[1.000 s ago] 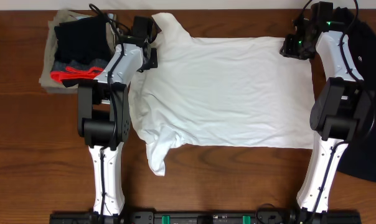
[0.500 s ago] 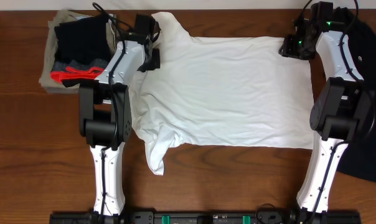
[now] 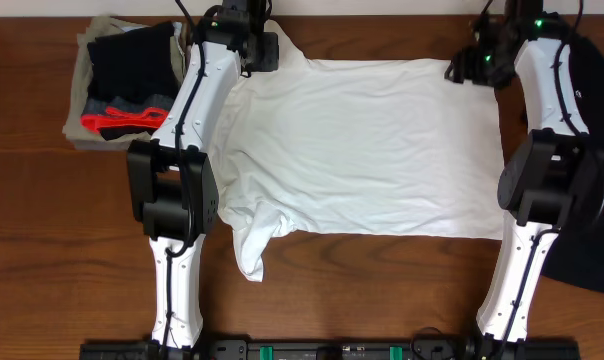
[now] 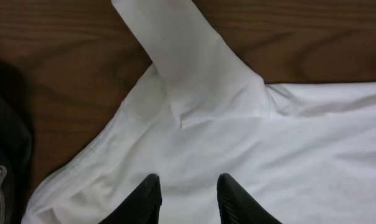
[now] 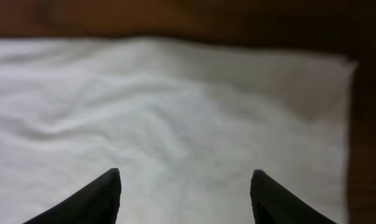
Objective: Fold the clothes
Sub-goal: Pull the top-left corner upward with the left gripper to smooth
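The left gripper needs to grip the white T-shirt at its far shoulder to fold the far side of the T-shirt inward. The hem corner is left for the right gripper.
The large white T-shirt lies spread flat on the wooden table; no print shows. Its far-left sleeve points to the back edge, and the near-left sleeve is crumpled. My left gripper hovers open and empty over the far-left shoulder, with the sleeve just ahead of its fingertips. My right gripper is wide open and empty over the shirt's far-right hem corner, its fingertips above flat cloth. A black shirt lies at the right table edge, partly under the right arm.
A stack of folded dark clothes with a red item sits on a grey cloth at the back left. Bare wood runs along the front. The arm bases stand at the front left and front right.
My left arm has reached farther back and to the right, from beside the left shoulder to over the far sleeve. My right gripper has shifted slightly toward the back. The shirt has not moved.
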